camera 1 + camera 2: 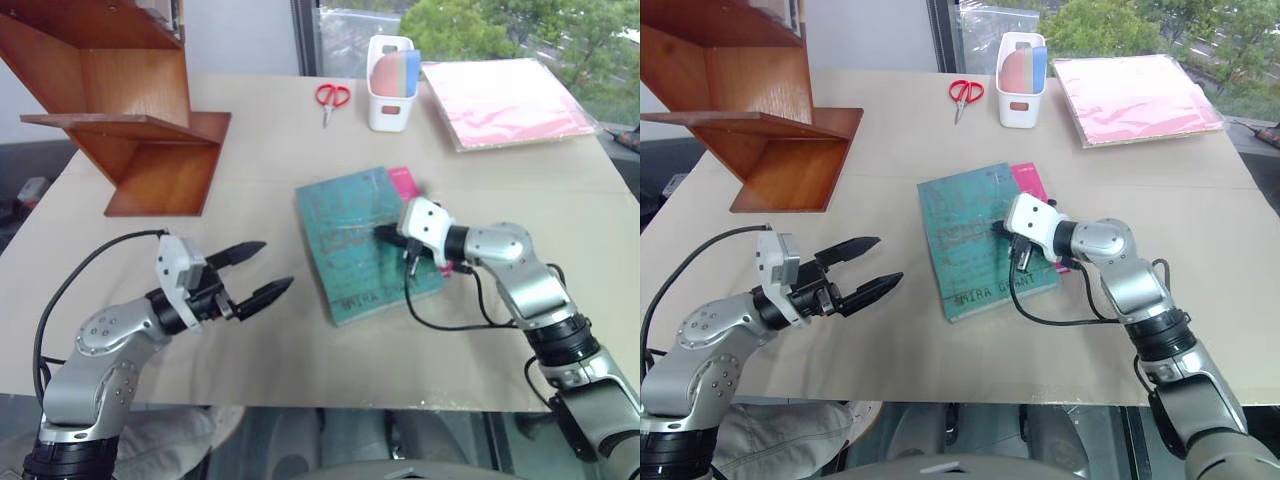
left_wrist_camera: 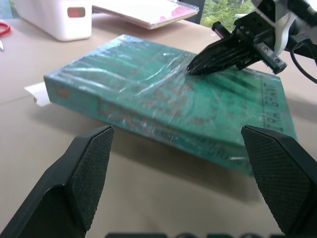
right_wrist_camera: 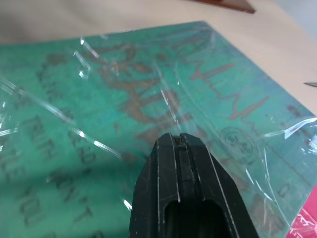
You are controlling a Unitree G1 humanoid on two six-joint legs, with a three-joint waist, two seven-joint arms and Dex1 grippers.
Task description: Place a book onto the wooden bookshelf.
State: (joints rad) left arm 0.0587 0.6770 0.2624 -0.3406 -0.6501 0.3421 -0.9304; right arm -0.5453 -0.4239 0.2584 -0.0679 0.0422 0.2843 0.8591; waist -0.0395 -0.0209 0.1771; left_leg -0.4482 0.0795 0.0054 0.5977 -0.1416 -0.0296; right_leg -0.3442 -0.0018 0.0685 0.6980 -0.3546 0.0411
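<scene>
Next, my left gripper grabs the teal-green book across its narrow spine (image 1: 317, 261), since the broad cover spreads wider than my fingers open.
The teal-green book (image 1: 352, 250) lies flat in its glossy wrap at the middle of the table. My right gripper (image 1: 381, 233) is shut, with nothing between its fingers, and its tip rests on or just above the book's cover (image 3: 99, 99); the left wrist view shows that tip (image 2: 192, 68) at the cover. My left gripper (image 1: 276, 265) hangs open to the left of the book, level and pointing at its long edge (image 2: 148, 121), a short gap away. The wooden bookshelf (image 1: 130, 130) stands at the far left of the table.
A magenta book (image 1: 405, 182) sticks out from under the teal one at its far right corner. Red scissors (image 1: 332, 97), a white holder (image 1: 390, 85) and a pale pink folder (image 1: 505, 100) lie along the back. The table's front edge runs close below both arms.
</scene>
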